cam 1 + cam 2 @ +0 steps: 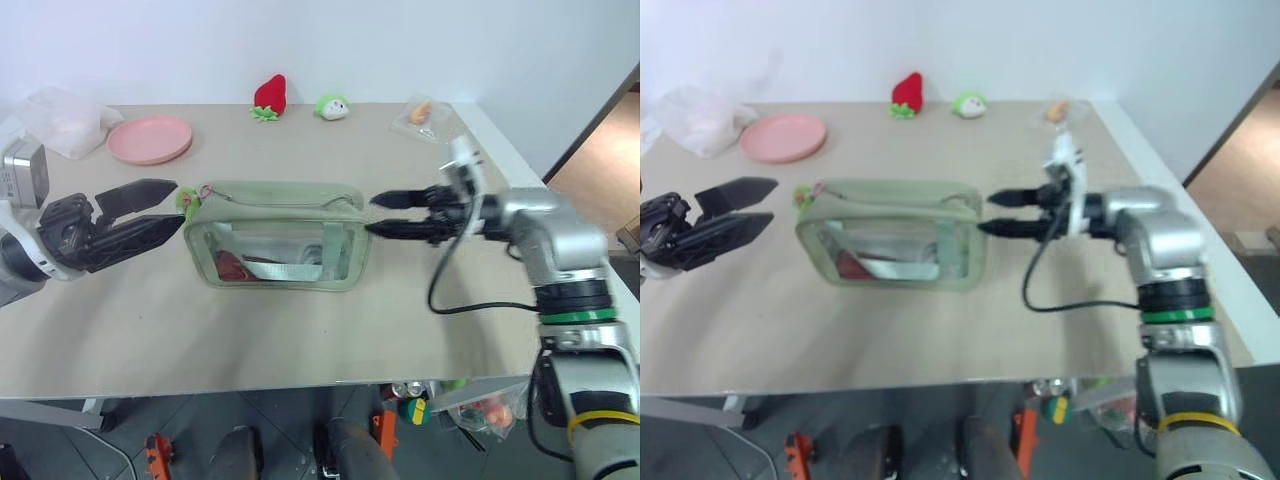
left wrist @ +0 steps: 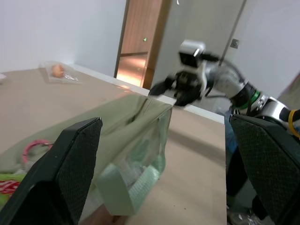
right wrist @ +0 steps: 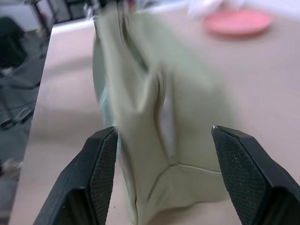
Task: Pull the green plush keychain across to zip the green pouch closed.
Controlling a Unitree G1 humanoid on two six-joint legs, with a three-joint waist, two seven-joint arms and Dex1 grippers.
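Observation:
My right gripper pinches the raised fabric fold at its end [image 1: 361, 206] beside the zip next, since the pouch spreads wide along its clear side panel [image 1: 283, 254].
The green pouch [image 1: 275, 235] lies lengthwise in the middle of the table, with red items showing through its clear side panel. The green plush keychain [image 1: 187, 200] sits at the pouch's left end on a pink ring [image 2: 35, 147]. My left gripper [image 1: 165, 210] is open just left of that end, the keychain outside its fingers, and holding nothing. My right gripper [image 1: 372, 215] is open at the pouch's right end, tips pointing at it, nothing between them. In the right wrist view the pouch's end [image 3: 164, 122] lies ahead between the fingers [image 3: 93, 173].
At the back of the table are a pink plate [image 1: 150, 138], a red plush strawberry [image 1: 269, 97], a small green-and-white plush toy [image 1: 332, 106] and a small clear plastic bag [image 1: 422, 118]. A crumpled clear bag [image 1: 60, 120] lies at the back left.

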